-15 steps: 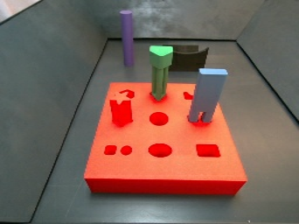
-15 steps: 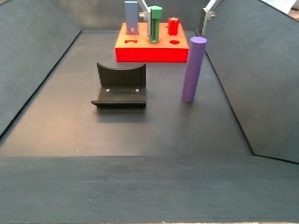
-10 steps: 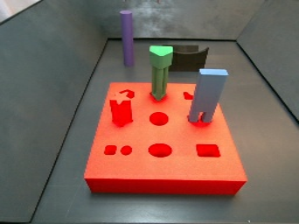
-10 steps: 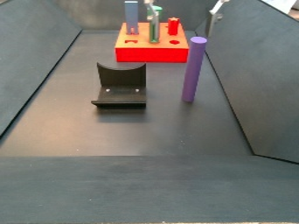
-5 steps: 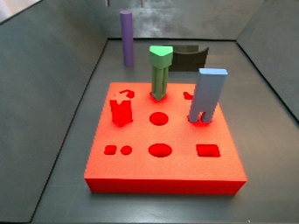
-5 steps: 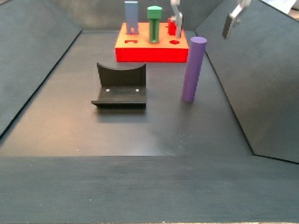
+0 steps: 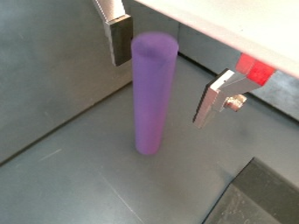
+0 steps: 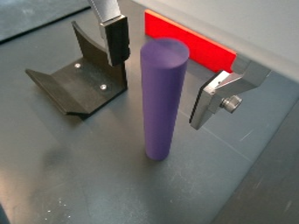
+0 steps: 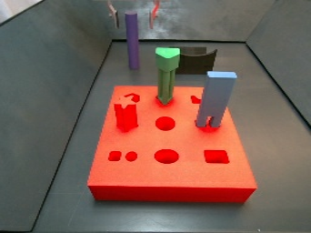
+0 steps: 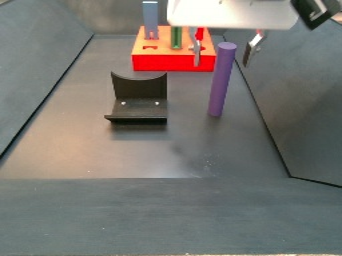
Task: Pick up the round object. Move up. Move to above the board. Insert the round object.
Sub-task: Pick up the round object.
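Observation:
My gripper grabs the purple cylinder [image 9: 131, 41] by its top end [image 9: 133, 16] next, to insert the cylinder into the board.
The round object, a tall smooth purple cylinder [image 9: 131, 41], stands upright on the dark floor behind the board; it also shows in the side view [image 10: 222, 80]. In both wrist views the cylinder [image 7: 152, 87] [image 8: 163, 96] stands between the two fingers [image 7: 118, 39] [image 8: 211, 101], with a gap on each side. The gripper [image 9: 135, 16] [image 10: 225, 50] is open and straddles the cylinder's top. The board [image 9: 170, 150] [image 10: 167, 60] is a thick red block with shaped holes.
A green pointed peg [image 9: 166, 77] and a light-blue block [image 9: 216, 98] stand in the board, with a small red piece [image 9: 125, 116]. The fixture [image 10: 136, 98] [image 8: 76, 79] stands on the floor beside the cylinder. Grey walls enclose the floor.
The gripper has come down from the upper edge of the side views to straddle the cylinder's top. The cylinder and the board have not moved.

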{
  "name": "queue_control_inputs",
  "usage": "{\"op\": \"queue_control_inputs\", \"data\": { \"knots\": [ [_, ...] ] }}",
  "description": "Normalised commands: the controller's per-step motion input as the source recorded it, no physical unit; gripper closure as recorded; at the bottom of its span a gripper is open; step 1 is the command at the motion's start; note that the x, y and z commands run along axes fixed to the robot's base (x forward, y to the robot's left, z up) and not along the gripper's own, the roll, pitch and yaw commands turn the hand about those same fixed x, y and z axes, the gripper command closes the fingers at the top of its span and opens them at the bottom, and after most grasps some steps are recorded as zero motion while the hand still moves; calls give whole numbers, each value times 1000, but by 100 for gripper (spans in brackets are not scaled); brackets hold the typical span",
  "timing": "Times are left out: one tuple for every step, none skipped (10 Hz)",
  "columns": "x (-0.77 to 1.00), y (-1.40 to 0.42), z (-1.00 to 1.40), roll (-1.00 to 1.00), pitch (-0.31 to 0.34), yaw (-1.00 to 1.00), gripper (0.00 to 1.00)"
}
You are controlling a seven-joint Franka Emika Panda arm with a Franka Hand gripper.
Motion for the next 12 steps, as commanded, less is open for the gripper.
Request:
{"op": "queue_control_inputs", "data": {
  "knots": [
    [0, 0, 0, 0, 0, 0, 0],
    [0, 0, 0, 0, 0, 0, 100],
    [0, 0, 0, 0, 0, 0, 100],
    [0, 0, 0, 0, 0, 0, 100],
    [0, 0, 0, 0, 0, 0, 100],
    [0, 0, 0, 0, 0, 0, 100],
    [0, 0, 0, 0, 0, 0, 100],
    [0, 0, 0, 0, 0, 0, 100],
    [0, 0, 0, 0, 0, 0, 100],
    [0, 0, 0, 0, 0, 0, 100],
    [0, 0, 0, 0, 0, 0, 100],
    [0, 0, 0, 0, 0, 0, 100]
  ]
}}
